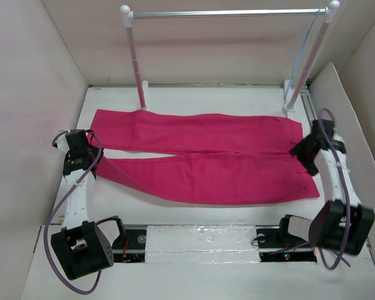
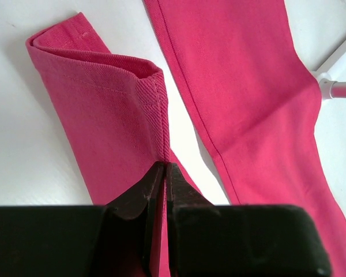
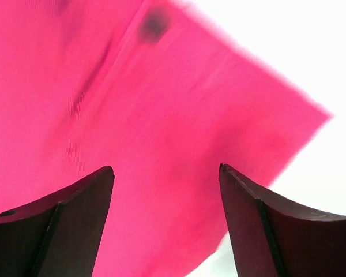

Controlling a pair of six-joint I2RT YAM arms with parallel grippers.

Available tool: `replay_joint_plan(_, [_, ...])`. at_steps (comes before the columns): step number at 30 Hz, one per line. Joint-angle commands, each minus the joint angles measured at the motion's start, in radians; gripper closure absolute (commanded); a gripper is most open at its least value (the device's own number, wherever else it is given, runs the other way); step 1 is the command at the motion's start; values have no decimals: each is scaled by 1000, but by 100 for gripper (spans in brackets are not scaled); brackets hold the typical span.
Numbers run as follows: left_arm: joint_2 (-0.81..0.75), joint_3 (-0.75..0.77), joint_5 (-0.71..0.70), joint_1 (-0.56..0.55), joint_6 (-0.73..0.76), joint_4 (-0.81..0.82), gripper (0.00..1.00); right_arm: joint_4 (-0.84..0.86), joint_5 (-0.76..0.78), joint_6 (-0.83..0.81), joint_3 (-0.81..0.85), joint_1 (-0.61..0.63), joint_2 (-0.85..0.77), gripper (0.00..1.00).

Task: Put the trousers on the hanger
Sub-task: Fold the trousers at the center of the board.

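My right gripper grabs the trousers' near waist corner (image 1: 315, 194) next, opposite the pinched near cuff, to fold the trousers lengthwise for the hanger (image 1: 304, 50).
The magenta trousers (image 1: 206, 156) lie flat across the table, legs pointing left and waist to the right. My left gripper (image 1: 90, 161) is shut on the near leg's cuff, and in the left wrist view its fingertips (image 2: 164, 167) pinch the folded hem of the trousers (image 2: 104, 115). At the waist end my right gripper (image 1: 304, 153) hovers open. In its wrist view the right gripper (image 3: 165, 167) has only flat cloth of the trousers (image 3: 132, 104) below, with nothing between the fingers. A thin blue cord (image 1: 304, 50) hangs from the rail by the right post.
A rack with white posts and a silver rail (image 1: 225, 12) stands at the back, its left foot (image 2: 334, 86) beside the far leg. Pale walls close in on both sides. A strip with the arm bases (image 1: 200, 240) runs along the near edge.
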Motion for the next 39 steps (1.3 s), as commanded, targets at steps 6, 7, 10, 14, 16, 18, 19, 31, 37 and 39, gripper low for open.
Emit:
replay_joint_plan(6, [-1,24,73,4,-11,36,100,-47,-78,-70,-157,-529,-224,25])
replay_joint_plan(7, [-1,26,79,4,-17,37,100,-48,-78,-76,-175,-568,-231,25])
replay_joint_plan(10, [-6,30,136,4,-25,36,100,-36,-73,-79,-258,-683,-202,26])
replay_joint_plan(14, [0,39,118,-18,-16,33,100,51,-150,-113,-267,-702,-101,28])
replay_joint_plan(16, [2,29,110,-18,-16,36,100,73,-141,-134,-258,-702,-70,29])
replay_joint_plan(18, [3,20,113,-18,-19,48,100,100,-129,-131,-261,-702,-65,30])
replay_joint_plan(19, [6,18,113,-18,-17,51,100,122,-136,-127,-282,-702,-64,30])
replay_joint_plan(31, [6,16,29,-9,1,36,100,289,-185,-137,-272,-630,79,92])
replay_joint_plan(37, [32,52,-51,2,15,7,100,220,-173,-208,-197,-586,-49,100])
replay_joint_plan(39, [65,97,-110,2,27,-36,100,167,-133,-220,-154,-535,-114,100])
